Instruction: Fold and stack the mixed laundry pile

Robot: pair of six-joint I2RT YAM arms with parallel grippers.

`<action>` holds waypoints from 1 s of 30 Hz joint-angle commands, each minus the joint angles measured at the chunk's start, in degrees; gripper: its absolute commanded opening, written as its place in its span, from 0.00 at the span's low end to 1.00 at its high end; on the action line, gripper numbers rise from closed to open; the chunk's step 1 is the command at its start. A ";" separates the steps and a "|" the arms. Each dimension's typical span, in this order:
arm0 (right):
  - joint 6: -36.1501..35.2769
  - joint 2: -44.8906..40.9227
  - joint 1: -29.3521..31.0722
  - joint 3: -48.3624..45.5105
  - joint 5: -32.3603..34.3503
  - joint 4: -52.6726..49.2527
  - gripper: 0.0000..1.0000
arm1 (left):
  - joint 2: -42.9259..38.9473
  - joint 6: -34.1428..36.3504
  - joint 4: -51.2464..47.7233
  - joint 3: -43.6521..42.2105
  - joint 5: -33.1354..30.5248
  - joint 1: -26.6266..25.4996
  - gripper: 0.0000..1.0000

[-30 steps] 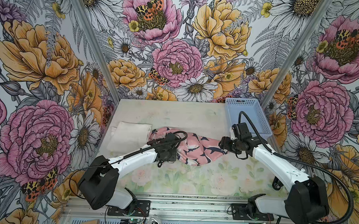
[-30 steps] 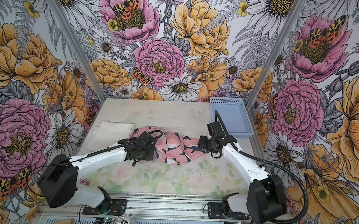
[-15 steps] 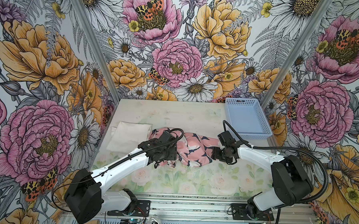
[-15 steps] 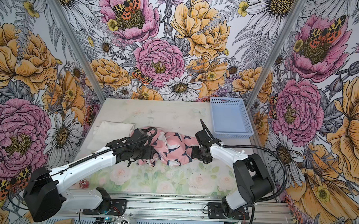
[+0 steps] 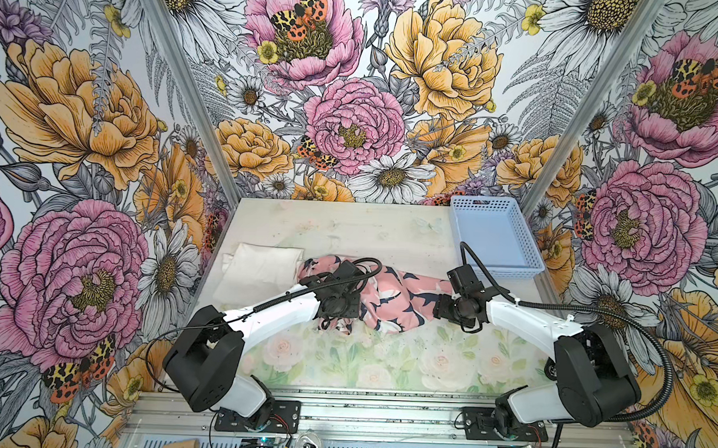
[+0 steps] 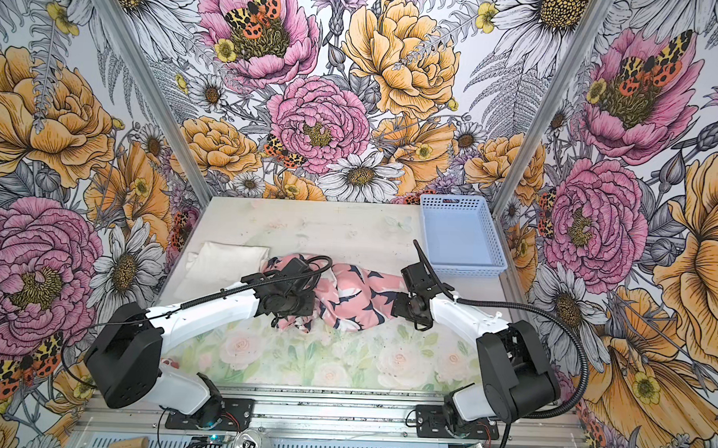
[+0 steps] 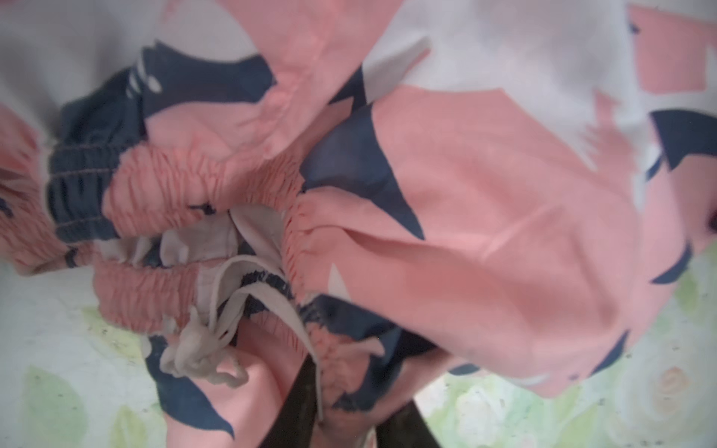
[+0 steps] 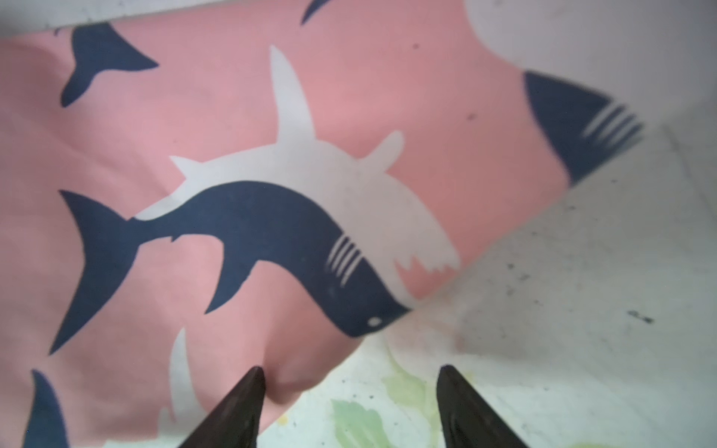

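My left gripper has the waistband of the pink garment. My right gripper needs to grab the pink garment's edge (image 8: 360, 342) opposite the waistband next, to spread it.
The pink garment (image 5: 395, 301) with navy and white sharks lies crumpled mid-table in both top views (image 6: 354, 299). My left gripper (image 5: 339, 313) sits at its left end, shut on the gathered waistband (image 7: 341, 388) near the white drawstring (image 7: 201, 357). My right gripper (image 8: 351, 372) hovers open at the garment's right end (image 5: 441, 309). One of its fingertips (image 8: 254, 378) touches the cloth edge and the other is over bare table. The white garment (image 5: 259, 270) lies folded flat at the left (image 6: 222, 265).
A light blue perforated basket (image 5: 485, 203) stands empty at the back right corner (image 6: 458, 201). The floral-print table (image 5: 348, 233) is bare behind the garments and in front (image 5: 384, 359). Floral walls close in three sides.
My left jaws have closed on the pink waistband. The right arm reached low along the table, then drew its elbow back up, while its gripper stayed at the garment's right end.
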 commanded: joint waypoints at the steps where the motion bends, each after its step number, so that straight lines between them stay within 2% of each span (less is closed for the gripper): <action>1: -2.47 -0.37 -2.03 1.01 1.29 2.20 0.77 | -1.81 0.33 2.42 1.40 1.27 0.43 0.00; 6: -3.70 3.88 -3.60 4.08 0.86 6.88 0.78 | -4.31 0.10 -0.25 2.00 1.65 0.46 0.00; 9: -3.72 6.58 -4.32 6.10 0.88 8.47 0.74 | -6.28 -0.06 -1.99 2.49 1.34 0.59 0.00; 11: -3.61 8.06 -4.66 7.10 0.86 9.16 0.59 | -7.51 0.04 -3.50 3.14 1.21 0.53 0.00; 13: -3.77 8.78 -5.14 7.86 -0.19 9.08 0.34 | -8.84 0.51 -5.60 4.27 0.73 0.47 0.00; 15: -3.66 6.74 -5.31 7.53 -1.28 7.74 0.04 | -10.13 1.59 -8.69 6.04 0.21 0.71 0.00; 16: -3.80 4.80 -5.40 7.39 -1.45 6.17 0.00 | -10.64 2.21 -10.20 6.90 0.25 0.71 0.00; 21: -4.36 -13.20 -5.34 7.53 0.06 -8.62 0.00 | -15.23 4.66 -19.64 11.64 0.18 0.82 0.00; 24: -4.90 -22.99 -5.40 12.21 0.82 -20.12 0.00 | -19.87 4.69 -24.38 14.12 -0.16 0.37 0.00; 27: -5.91 -27.67 -5.35 20.21 1.25 -30.48 0.00 | -23.87 4.24 -29.24 18.11 -1.03 0.11 0.00; 30: -7.06 -28.29 -5.40 28.49 1.81 -36.50 0.00 | -26.89 3.50 -32.66 22.94 -1.86 0.07 0.00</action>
